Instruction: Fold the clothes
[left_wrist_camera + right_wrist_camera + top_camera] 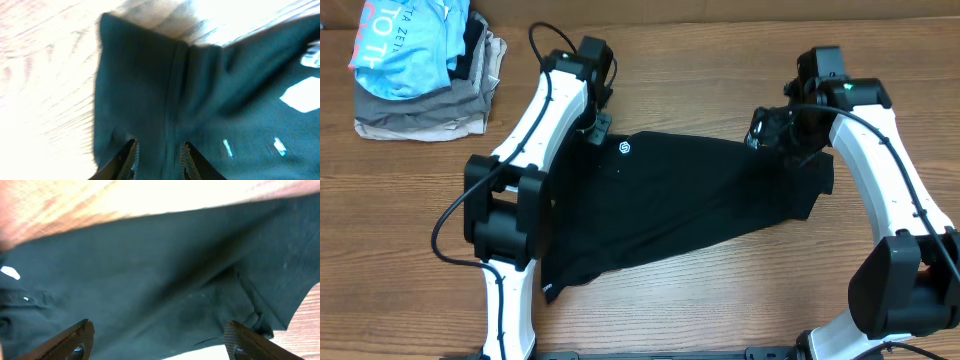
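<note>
The black shirt will be grabbed next by my right gripper near the end away from the logo, so both grippers can stretch it for folding.
The black shirt lies spread across the middle of the table, its small white logo near the upper left corner. My left gripper is at that upper left corner. In the left wrist view its jaws are partly open, astride a ridge of the black fabric, which is blurred. My right gripper is over the shirt's upper right corner. In the right wrist view its jaws are wide open and empty just above the black fabric.
A stack of folded grey-beige garments with a light blue lettered shirt on top sits at the far left corner. Bare wooden table lies in front of the shirt.
</note>
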{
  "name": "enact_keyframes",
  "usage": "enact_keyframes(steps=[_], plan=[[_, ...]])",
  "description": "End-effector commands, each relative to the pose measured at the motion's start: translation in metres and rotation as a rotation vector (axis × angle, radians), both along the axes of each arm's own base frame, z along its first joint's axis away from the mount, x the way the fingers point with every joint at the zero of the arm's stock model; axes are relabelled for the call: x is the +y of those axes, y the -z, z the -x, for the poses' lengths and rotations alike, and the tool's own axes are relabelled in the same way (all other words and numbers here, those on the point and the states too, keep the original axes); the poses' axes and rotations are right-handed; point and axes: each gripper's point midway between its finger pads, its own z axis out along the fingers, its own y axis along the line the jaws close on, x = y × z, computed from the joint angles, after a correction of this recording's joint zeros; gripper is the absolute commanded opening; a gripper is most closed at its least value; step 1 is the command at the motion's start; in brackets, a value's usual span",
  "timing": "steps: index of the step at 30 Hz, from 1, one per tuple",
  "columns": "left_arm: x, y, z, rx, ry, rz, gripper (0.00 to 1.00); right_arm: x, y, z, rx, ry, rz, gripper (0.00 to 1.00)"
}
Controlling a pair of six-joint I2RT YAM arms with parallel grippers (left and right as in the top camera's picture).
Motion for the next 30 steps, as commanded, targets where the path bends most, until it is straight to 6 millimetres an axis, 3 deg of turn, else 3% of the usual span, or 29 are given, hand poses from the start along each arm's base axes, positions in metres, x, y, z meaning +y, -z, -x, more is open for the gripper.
enact_keyframes(steps=[1, 8, 15, 21, 25, 30], plan=[[-0.011, -0.037, -0.014, -0.1, 0.002, 0.044, 0.33, -0.005, 0.015, 0.016, 0.038, 0.007, 0.013, 0.86], [-0.028, -0.073, -0.009, -0.091, 0.012, 0.16, 0.36, -0.021, 0.055, 0.046, 0.138, 0.04, 0.045, 0.84], [-0.014, -0.148, -0.003, -0.169, -0.034, 0.185, 0.41, -0.054, 0.073, 0.057, 0.171, 0.126, 0.084, 0.82], [-0.012, -0.203, 0.003, -0.286, -0.033, 0.224, 0.48, -0.057, 0.077, 0.066, 0.203, 0.138, 0.083, 0.75], [-0.011, -0.221, 0.007, -0.328, -0.037, 0.242, 0.51, -0.056, 0.088, 0.075, 0.227, 0.164, 0.08, 0.74], [-0.002, -0.227, 0.008, -0.347, -0.062, 0.244, 0.52, -0.05, 0.096, 0.076, 0.22, 0.164, 0.043, 0.69]])
